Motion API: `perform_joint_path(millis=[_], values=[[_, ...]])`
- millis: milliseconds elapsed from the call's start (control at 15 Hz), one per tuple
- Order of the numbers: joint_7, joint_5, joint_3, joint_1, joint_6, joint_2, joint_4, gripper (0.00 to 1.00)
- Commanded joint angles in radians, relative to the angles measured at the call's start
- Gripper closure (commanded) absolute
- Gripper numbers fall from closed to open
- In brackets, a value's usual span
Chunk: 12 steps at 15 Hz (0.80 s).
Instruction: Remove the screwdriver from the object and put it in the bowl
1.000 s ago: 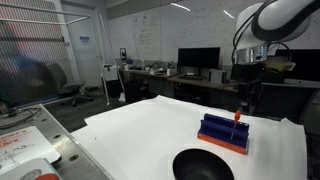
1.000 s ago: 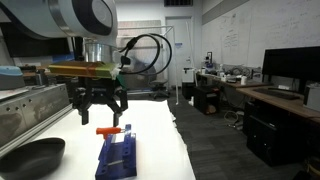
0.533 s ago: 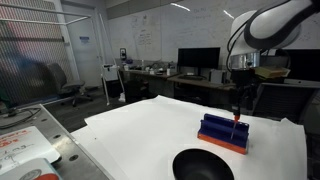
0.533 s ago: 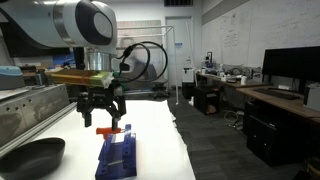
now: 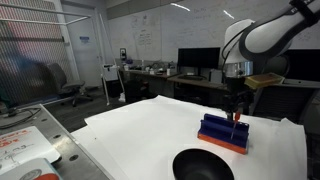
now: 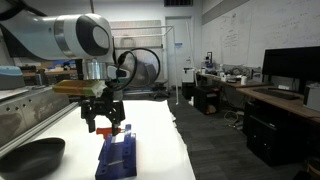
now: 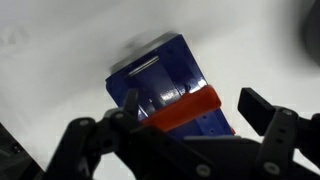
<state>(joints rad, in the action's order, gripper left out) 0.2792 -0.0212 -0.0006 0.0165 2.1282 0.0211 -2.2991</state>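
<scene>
My gripper is ready to close on the handle [image 5: 237,117] [image 7: 186,108]. The handle is between my open fingers, which reach down level with its sides, so they would hold it if they closed now.
The blue ridged block [image 5: 222,128] on its orange base sits on the white table, also in an exterior view [image 6: 117,157] and in the wrist view [image 7: 160,80]. The red-orange screwdriver [image 7: 185,108] stands in the block; its handle shows in both exterior views [image 5: 236,118] [image 6: 108,130]. My gripper [image 7: 188,112] is open, with a finger on each side of the handle, just above the block [image 5: 236,110] [image 6: 104,121]. The black bowl [image 5: 203,165] lies in front of the block, also seen at the table's edge [image 6: 30,158].
The white table [image 5: 140,130] spreads around the block. A tray with papers [image 5: 25,150] lies at the near corner. Desks with monitors [image 5: 198,60] and chairs stand behind.
My gripper has come down toward the block, and its open fingers now straddle the screwdriver handle. The block, the screwdriver and the bowl have not moved.
</scene>
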Motion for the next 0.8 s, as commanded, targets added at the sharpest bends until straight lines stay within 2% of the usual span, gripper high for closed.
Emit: perform_joint_path(millis=[0, 67, 133, 333, 600, 667, 733], values=[[0.040, -0.034, 0.000, -0.003, -0.001, -0.013, 0.014, 0.25], [0.045, -0.040, -0.001, -0.003, 0.003, -0.012, 0.012, 0.27], [0.042, -0.040, -0.001, -0.003, 0.004, -0.008, 0.010, 0.34], [0.038, -0.046, -0.001, -0.003, 0.005, -0.006, 0.008, 0.60], [0.023, -0.044, -0.003, -0.002, 0.000, -0.003, 0.008, 0.89], [0.021, -0.045, -0.003, -0.002, -0.002, -0.002, 0.007, 0.84], [0.022, -0.050, -0.003, -0.002, -0.005, -0.003, 0.010, 0.94]])
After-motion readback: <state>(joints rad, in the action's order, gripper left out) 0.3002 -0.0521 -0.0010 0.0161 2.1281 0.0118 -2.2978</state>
